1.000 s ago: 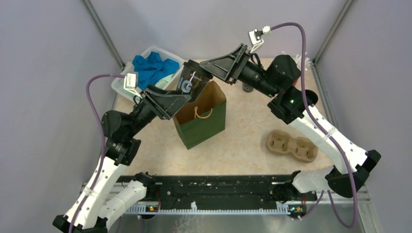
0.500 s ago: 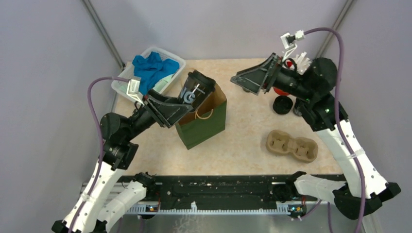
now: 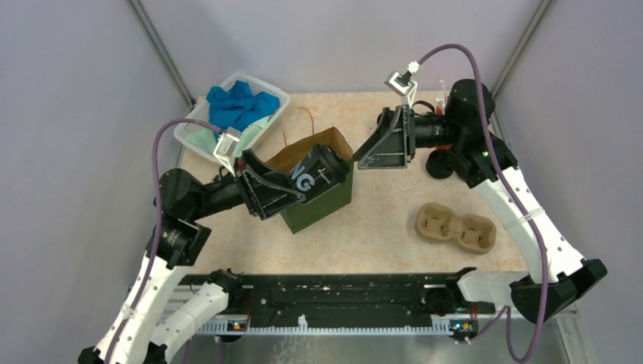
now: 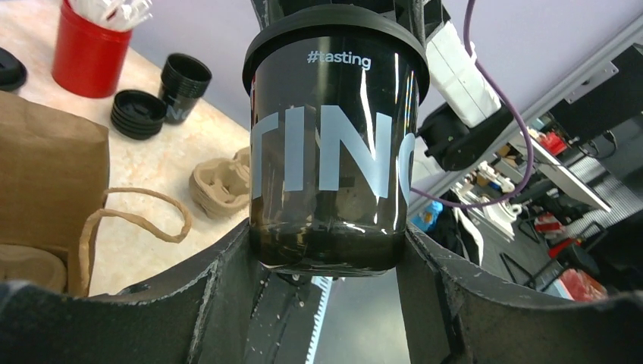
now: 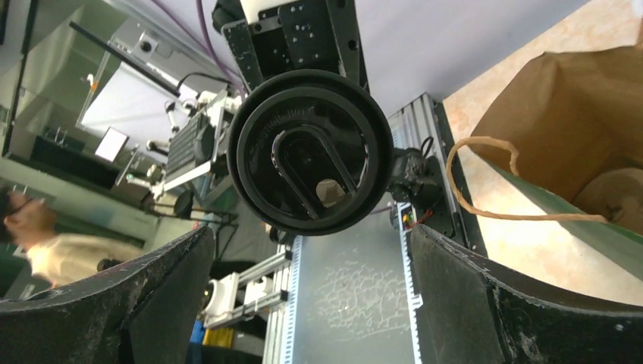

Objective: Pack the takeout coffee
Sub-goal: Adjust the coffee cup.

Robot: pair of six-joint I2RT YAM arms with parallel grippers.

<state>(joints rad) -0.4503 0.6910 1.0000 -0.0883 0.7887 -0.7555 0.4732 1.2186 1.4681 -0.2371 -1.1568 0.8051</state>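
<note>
I will grab the coffee cup by its lid end (image 3: 331,161) (image 5: 311,155) with my right gripper next. The cup's base then stays free to go into the bag's carrier.
A black takeout coffee cup (image 3: 315,173) with white lettering and a black lid is gripped by my left gripper (image 3: 298,183) near its base. It lies tilted over the mouth of the green paper bag (image 3: 322,203), lid toward the right. In the left wrist view the cup (image 4: 330,144) fills the gap between the fingers (image 4: 227,265). My right gripper (image 3: 371,155) stands open just right of the bag, facing the lid (image 5: 309,152) with nothing between its fingers (image 5: 152,280). More black cups (image 4: 182,82) and stacked lids (image 4: 136,114) stand at the back right.
A tan pulp carrier (image 3: 455,227) lies right of the bag. A red cup of white sticks (image 4: 87,49) stands at the back right. A clear bin with blue cloth (image 3: 236,106) sits at the back left. The bag's rope handle (image 5: 485,182) hangs loose.
The right gripper opened, let go of the cup and pulled back to the right. The left gripper kept the cup and carried it nearer, tilting it over the bag.
</note>
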